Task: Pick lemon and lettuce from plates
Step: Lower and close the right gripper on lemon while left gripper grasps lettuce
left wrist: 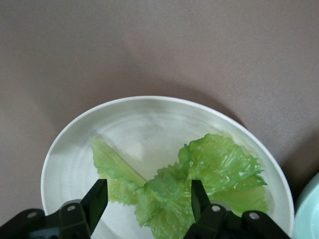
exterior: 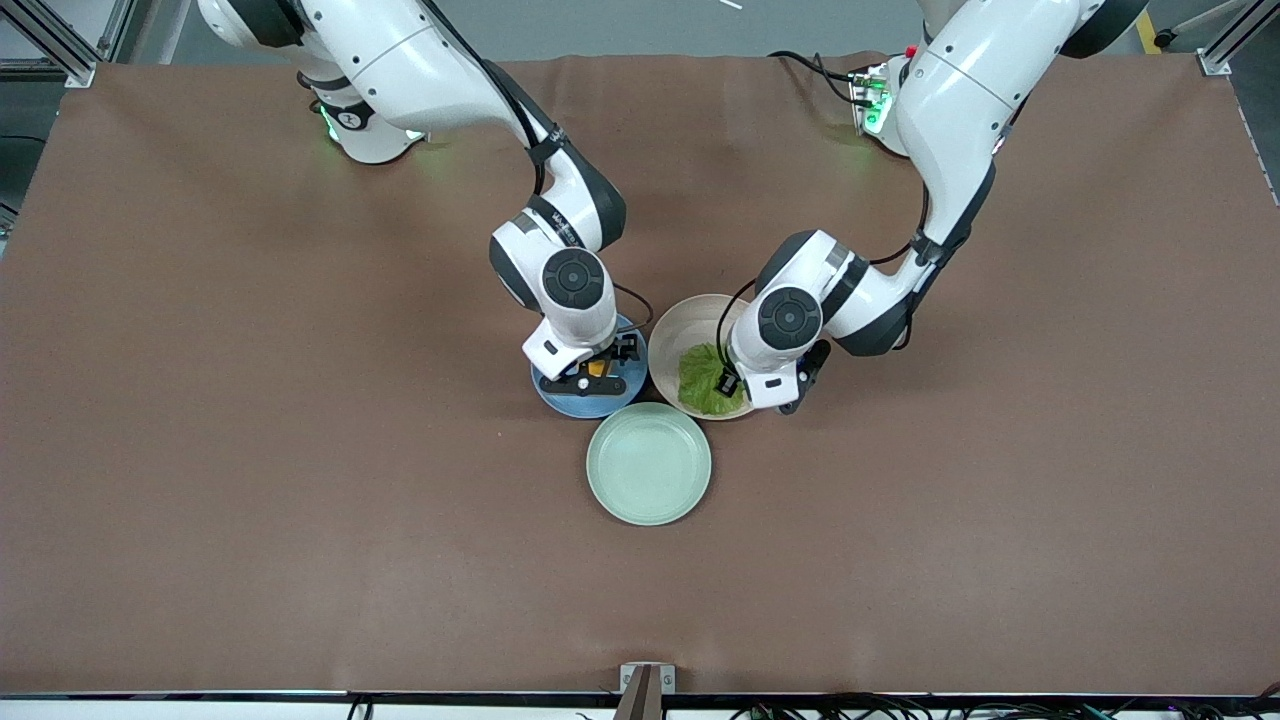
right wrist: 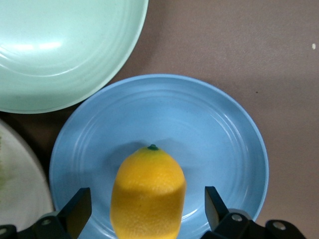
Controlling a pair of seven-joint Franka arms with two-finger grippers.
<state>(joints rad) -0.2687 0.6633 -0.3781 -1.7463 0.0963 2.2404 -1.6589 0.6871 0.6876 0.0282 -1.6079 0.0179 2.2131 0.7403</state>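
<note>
I should grip the lemon around its plump middle (exterior: 596, 367) (right wrist: 148, 199) with my right gripper next, and then it can pick the lemon from the blue plate.
The lemon (right wrist: 147, 193) lies on the blue plate (right wrist: 219, 134), and shows yellow-orange in the front view (exterior: 596, 368). My right gripper (right wrist: 147, 209) is open and low over the blue plate (exterior: 585, 402), one finger on each side of the lemon with gaps. The lettuce (left wrist: 199, 181) lies crinkly green on the beige-pink plate (left wrist: 139, 124). My left gripper (left wrist: 148, 201) is open and low over that plate (exterior: 685, 325), its fingers straddling the middle of the lettuce (exterior: 703, 380).
An empty mint-green plate (exterior: 649, 463) lies nearer the front camera, close to both other plates. It also shows in the right wrist view (right wrist: 60, 50). Brown table cloth (exterior: 300, 450) spreads all around.
</note>
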